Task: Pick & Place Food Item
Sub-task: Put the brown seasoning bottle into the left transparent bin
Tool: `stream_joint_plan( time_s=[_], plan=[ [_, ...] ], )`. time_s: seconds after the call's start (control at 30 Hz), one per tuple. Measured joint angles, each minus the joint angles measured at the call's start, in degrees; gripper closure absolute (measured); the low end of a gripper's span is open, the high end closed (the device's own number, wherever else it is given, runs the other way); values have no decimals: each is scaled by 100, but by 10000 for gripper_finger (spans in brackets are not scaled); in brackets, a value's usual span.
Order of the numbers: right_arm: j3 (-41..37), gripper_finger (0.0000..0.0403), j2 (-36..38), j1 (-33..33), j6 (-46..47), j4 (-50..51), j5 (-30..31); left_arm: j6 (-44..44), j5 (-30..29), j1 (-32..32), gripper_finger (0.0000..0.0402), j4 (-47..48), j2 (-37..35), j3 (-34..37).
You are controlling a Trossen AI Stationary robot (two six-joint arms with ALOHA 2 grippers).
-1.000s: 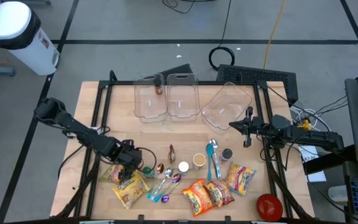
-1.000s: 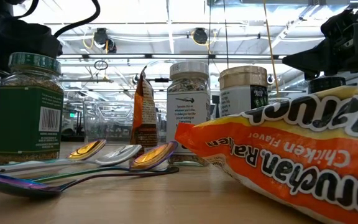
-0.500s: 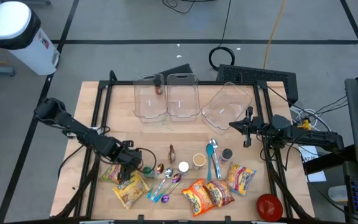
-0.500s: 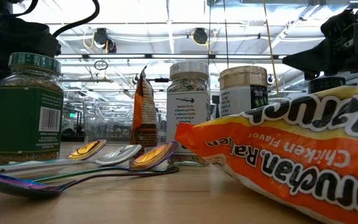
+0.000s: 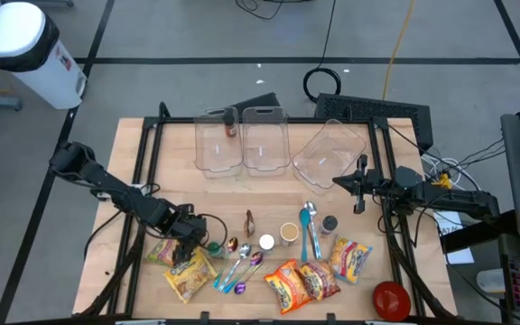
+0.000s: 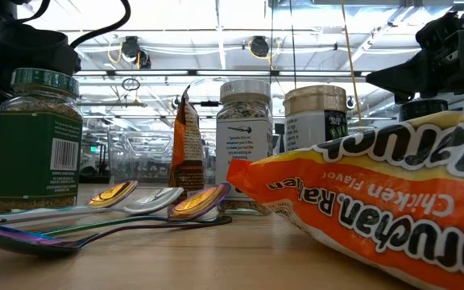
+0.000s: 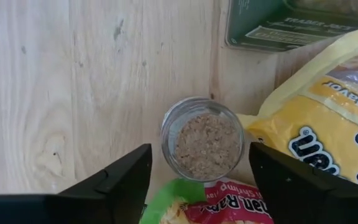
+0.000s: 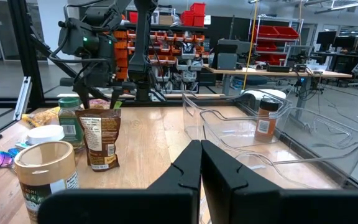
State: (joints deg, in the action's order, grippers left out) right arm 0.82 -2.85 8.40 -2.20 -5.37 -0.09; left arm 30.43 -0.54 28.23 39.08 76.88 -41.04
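The small glass jar needs to go in a clear bin, so my left gripper should grab the jar by its glass sides next.
My left gripper (image 7: 201,186) points down, open, over the near left of the table (image 5: 188,242). A small glass jar of brown crumbs (image 7: 202,138) stands on the wood between its fingers, with a narrow gap on each side. Crowded around the jar are a yellow ramen packet (image 7: 328,118), a green and red packet (image 7: 216,205) and a green-labelled jar (image 7: 278,25). In the high view the gripper hides the small jar. My right gripper (image 8: 201,168) waits shut and level above the table's right side (image 5: 339,184).
Three clear bins (image 5: 264,140) stand at the far edge, one with a small bottle (image 5: 232,129). Spoons (image 5: 242,262), a brown pouch (image 5: 249,221), lidded jars (image 5: 288,233), orange ramen packets (image 5: 301,282) and a red bowl (image 5: 391,300) fill the near half.
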Motion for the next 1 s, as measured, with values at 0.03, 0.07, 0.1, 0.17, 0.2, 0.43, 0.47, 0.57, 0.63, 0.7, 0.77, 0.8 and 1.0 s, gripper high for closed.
stream_joint_plan(
  time_s=[0.03, 0.07, 0.1, 0.17, 0.2, 0.43, 0.47, 0.57, 0.63, 0.7, 0.77, 0.8, 1.0],
  plan=[
    [0, 403, -2, 0, 0, 0, 2, -26, -50, 0, 121, 1, 0, 0],
    [0, 403, 0, 1, -2, 0, 0, -71, -106, 0, 121, 1, 0, 0],
    [0, 403, 0, 0, 0, 0, 0, -130, -156, 0, 121, 0, 0, 0],
    [-1, 403, -1, 2, -1, 0, 1, -244, -252, -2, 124, 1, 0, 0],
    [-1, 403, -1, 1, 0, 0, 0, -304, -279, -3, 127, 1, 0, 0],
    [-1, 403, 0, 1, -1, 0, 1, -611, -301, -2, 155, -18, 0, 2],
    [0, 403, 0, 2, 0, 0, 1, -648, -302, -2, 160, -38, 0, 2],
    [-1, 403, 0, 0, 0, 0, 0, -678, -303, -2, 173, -134, 0, 2],
    [-1, 403, 0, 1, 0, 0, 1, -748, -303, -2, 181, -213, 0, 2],
    [0, 403, -2, 0, -2, 0, 0, -822, -305, -2, 188, -253, 0, 2],
    [-2, 403, 0, 0, -2, 0, 2, -906, -312, -2, 195, -264, 0, 2],
    [-1, 403, -1, 2, -1, 0, 1, -950, -332, -2, 199, -267, 0, 2],
    [0, 403, -2, 2, 0, -2, 2, -897, -400, -73, 218, -144, 0, -52]
  ],
)
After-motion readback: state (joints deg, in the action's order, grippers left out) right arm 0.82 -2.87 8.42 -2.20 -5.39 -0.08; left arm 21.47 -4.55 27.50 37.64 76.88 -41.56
